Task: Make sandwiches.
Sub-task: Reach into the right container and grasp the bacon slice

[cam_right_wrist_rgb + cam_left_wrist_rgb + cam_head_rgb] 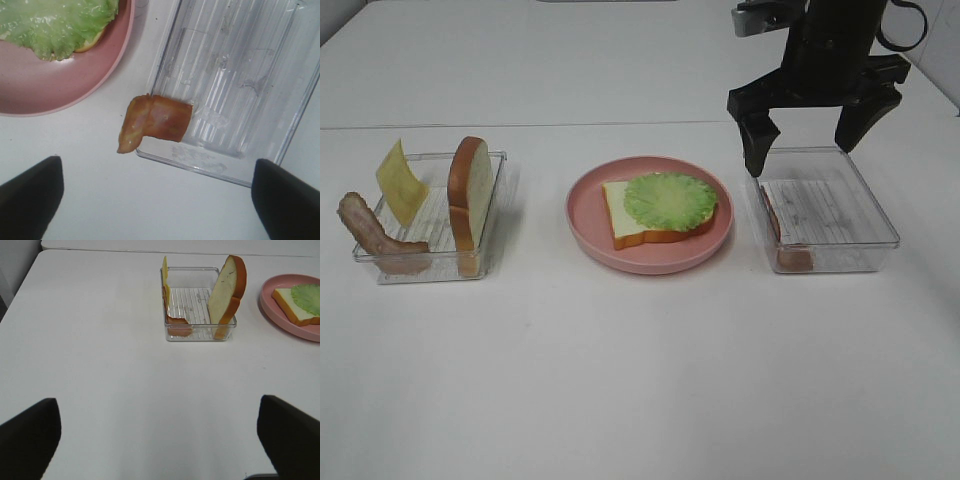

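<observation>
I will add meat to the pink plate's sandwich, so I will next grab the piece of meat by its part standing up along the tray's side (775,226) (150,112) with my right gripper.
A white bread slice (625,215) with a green lettuce leaf (670,200) on top lies on the pink plate (650,262). A second bread slice (468,190) stands upright in the left clear tray (430,272), with a yellow cheese square (400,182) and a brown meat strip (370,230) draped over its edge. Another meat strip (155,122) hangs over the wall of the right clear tray (850,215). My right gripper (800,150) hangs open and empty above that tray's back edge. My left gripper (160,450) is open and empty, well short of the left tray (200,332).
The white table's back edge runs behind the trays. The plate's rim (60,85) lies close beside the right tray (240,75), with the meat strip between them. The left arm is out of the exterior high view.
</observation>
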Robot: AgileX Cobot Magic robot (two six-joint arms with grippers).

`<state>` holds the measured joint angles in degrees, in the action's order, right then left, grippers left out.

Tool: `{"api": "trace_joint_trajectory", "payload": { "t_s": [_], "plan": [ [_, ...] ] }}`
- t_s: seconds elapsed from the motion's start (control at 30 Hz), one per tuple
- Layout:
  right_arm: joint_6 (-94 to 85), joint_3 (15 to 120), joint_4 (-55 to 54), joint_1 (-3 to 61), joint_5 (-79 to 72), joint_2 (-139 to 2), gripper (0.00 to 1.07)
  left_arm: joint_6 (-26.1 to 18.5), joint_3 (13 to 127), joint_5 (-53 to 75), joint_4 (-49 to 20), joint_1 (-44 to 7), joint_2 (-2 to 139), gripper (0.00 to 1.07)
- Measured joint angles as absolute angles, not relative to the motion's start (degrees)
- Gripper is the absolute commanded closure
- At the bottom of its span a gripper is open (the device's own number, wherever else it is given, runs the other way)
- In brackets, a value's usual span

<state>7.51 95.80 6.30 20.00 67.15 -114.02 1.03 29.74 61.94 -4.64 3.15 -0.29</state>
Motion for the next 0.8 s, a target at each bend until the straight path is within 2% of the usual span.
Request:
{"api": "trace_joint_trajectory", "payload": {
  "t_s": [0.8],
  "plan": [
    [7.5,94.7,4.6,20.0,62.6,-121.0,0.08,1.0,29.7,61.9,-4.6,3.2,-0.3,0.07]
  ]
}}
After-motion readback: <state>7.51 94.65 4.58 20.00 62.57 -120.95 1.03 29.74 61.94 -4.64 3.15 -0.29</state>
